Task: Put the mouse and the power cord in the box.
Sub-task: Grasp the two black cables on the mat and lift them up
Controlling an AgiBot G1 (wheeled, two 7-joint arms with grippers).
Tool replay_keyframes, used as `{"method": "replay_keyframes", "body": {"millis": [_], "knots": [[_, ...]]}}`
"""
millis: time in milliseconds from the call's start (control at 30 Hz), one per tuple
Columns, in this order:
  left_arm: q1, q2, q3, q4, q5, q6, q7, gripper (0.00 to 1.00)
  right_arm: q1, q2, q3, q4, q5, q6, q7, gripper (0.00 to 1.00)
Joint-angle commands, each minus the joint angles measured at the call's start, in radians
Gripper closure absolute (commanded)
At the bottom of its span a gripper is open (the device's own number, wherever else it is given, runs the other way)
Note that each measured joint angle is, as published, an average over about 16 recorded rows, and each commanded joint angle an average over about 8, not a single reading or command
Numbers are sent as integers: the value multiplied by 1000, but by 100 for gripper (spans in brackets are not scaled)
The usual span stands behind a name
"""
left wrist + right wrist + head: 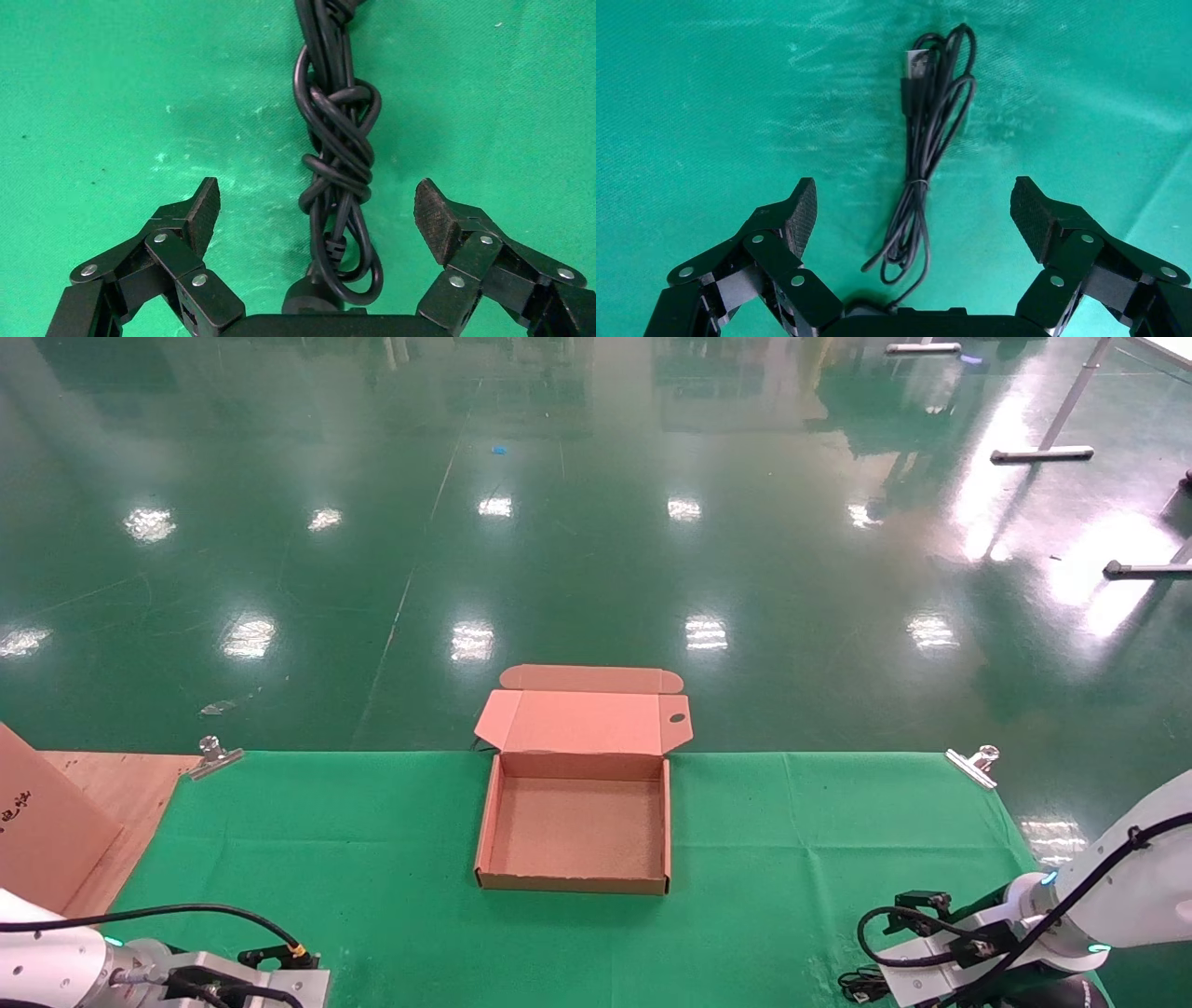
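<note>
The wire's slack loops spread out at both its ends, and the parts of the thin wire bunch tight at its tied middle [918,182], so I need to pinch the wire there next with my right gripper.
The box [494,822] stands open mid-table, its inside bare and its tabbed lid [582,721] folded back past the far edge. In the left wrist view the power cord [339,133], a thick knotted black bundle, lies on the green cloth between the wide-apart fingers of my left gripper [316,189], which is open just above it. My right gripper [910,188] is open over the mouse's thin tied wire [921,175] with its USB plug [916,67]. The mouse itself is almost hidden under the gripper base; only a dark edge [862,307] shows.
Both arms sit at the table's near edge, left [56,966] and right [1099,887]. A brown board [42,822] leans at the left on a wooden panel [121,784]. Metal clips [212,754] [973,766] pin the green cloth at the far corners.
</note>
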Motion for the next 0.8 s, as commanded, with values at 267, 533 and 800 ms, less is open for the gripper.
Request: {"method": "replay_keyframes", "body": {"millis": [267, 533, 800], "knots": [[26, -21, -12, -14, -31, 1, -2, 32, 25, -34, 6, -108, 10, 36, -64, 24], [24, -22, -19, 20, -44, -7, 30, 100, 35, -61, 7, -187, 11, 66, -109, 100], [17, -2, -12, 62, -31, -21, 56, 100, 44, -81, 7, -256, 11, 97, -145, 100]]}}
